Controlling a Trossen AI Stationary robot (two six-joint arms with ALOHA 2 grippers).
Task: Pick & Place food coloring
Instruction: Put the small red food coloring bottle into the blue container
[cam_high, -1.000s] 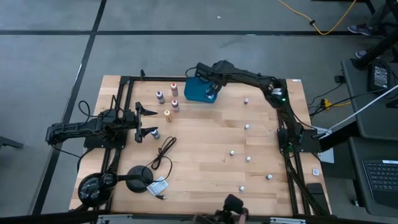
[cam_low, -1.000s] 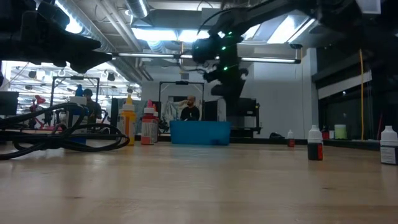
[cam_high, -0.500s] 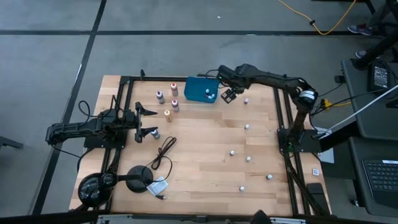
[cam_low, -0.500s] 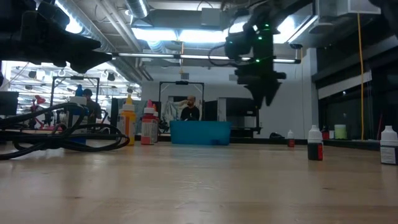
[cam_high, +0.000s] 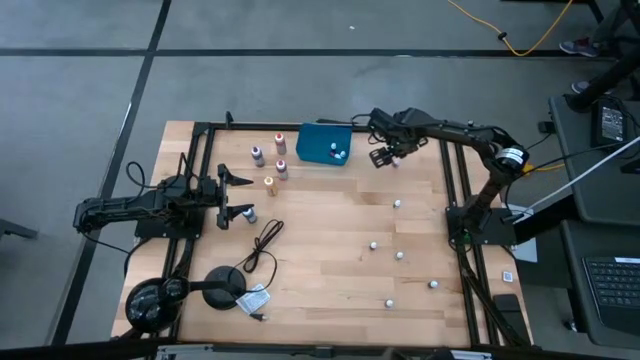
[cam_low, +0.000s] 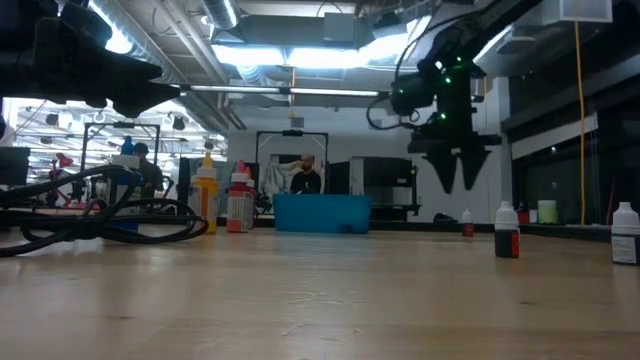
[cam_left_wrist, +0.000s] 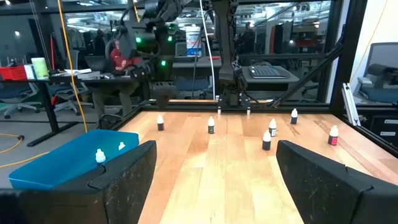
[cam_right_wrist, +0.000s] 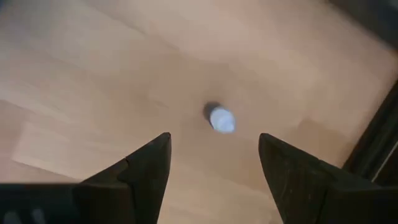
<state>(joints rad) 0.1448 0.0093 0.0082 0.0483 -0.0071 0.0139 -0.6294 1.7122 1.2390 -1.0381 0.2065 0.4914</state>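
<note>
The right gripper isn't ready to close yet: the white cap (cam_right_wrist: 222, 120) looks small beyond its open fingers, and they would miss the cap now. The gripper needs to first go lower.
My right gripper (cam_high: 384, 155) hangs open over the far part of the table, fingers pointing down, just right of the teal tray (cam_high: 318, 140). In the right wrist view a white-capped food coloring bottle (cam_right_wrist: 221, 119) stands upright on the wood below the open fingers, apart from them. The low view shows this bottle (cam_low: 466, 222) under the gripper (cam_low: 460, 178). A few small bottles (cam_high: 335, 154) lie in the tray. My left gripper (cam_high: 236, 196) waits open and level at the table's left side. Several white-capped bottles (cam_high: 397, 204) stand scattered on the right half.
Several coloured bottles (cam_high: 270, 165) stand left of the tray, and one (cam_high: 250, 213) sits by my left gripper. A black cable (cam_high: 262, 245) and a black round stand (cam_high: 228, 285) lie at the near left. Black frame rails (cam_high: 462, 250) run along both sides.
My right gripper has gone from above the teal tray toward the table's right edge, sinking a little and rolling about its own axis. It now hangs over a white-capped bottle, still open with nothing between its fingers.
</note>
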